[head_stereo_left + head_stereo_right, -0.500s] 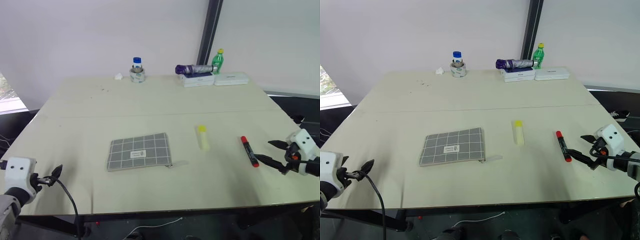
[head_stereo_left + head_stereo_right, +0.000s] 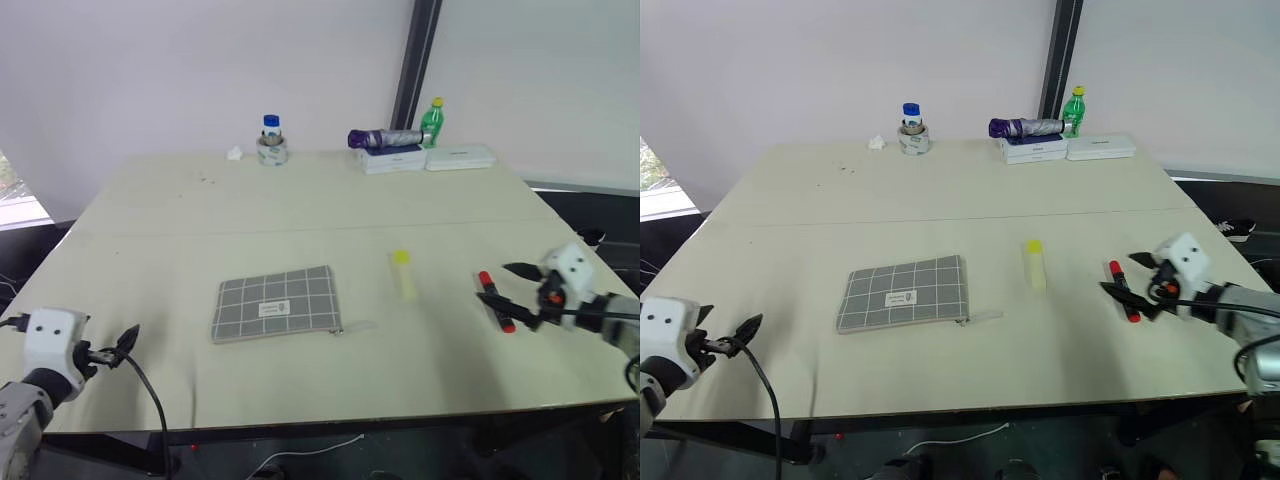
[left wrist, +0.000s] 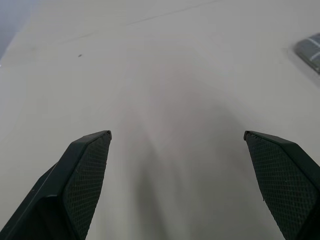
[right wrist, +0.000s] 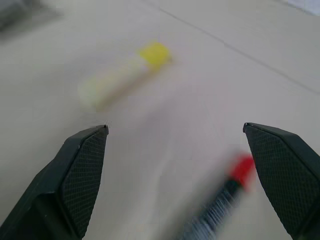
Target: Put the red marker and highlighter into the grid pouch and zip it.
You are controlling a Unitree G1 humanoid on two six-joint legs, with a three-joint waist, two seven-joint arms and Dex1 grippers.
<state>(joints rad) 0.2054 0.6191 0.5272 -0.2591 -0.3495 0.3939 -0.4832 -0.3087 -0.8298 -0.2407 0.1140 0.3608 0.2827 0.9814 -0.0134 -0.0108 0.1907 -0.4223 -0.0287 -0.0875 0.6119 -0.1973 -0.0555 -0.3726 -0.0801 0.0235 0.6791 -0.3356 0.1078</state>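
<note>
My left gripper should steady the pouch for the red marker (image 2: 487, 284), so next it needs to grab the grid pouch's zipper end (image 2: 218, 337) opposite the pull.
The red marker (image 2: 1123, 292) lies on the table at the right, its cap end (image 4: 243, 168) between the two fingers in the right wrist view. My right gripper (image 2: 1117, 273) stands open just over it, gripping nothing. A hand's width to the left lies the pale-yellow highlighter (image 2: 403, 275), also seen as highlighter (image 4: 121, 76). The grey grid pouch (image 2: 275, 303) lies flat at the table's middle left, zipper pull at its lower right corner. My left gripper (image 2: 128, 340) is open near the front left edge, with a corner of the pouch (image 3: 311, 49) ahead of it.
At the table's far edge stand a blue-capped bottle in a tape roll (image 2: 271, 142), a folded purple umbrella (image 2: 385, 138) on white boxes (image 2: 458, 157), and a green bottle (image 2: 433, 119). A seam crosses the table (image 2: 300, 200). The right gripper is close to the table's right edge.
My right gripper has moved left and inward, from beside the marker's near end to over the marker. The left gripper has shifted slightly inward.
</note>
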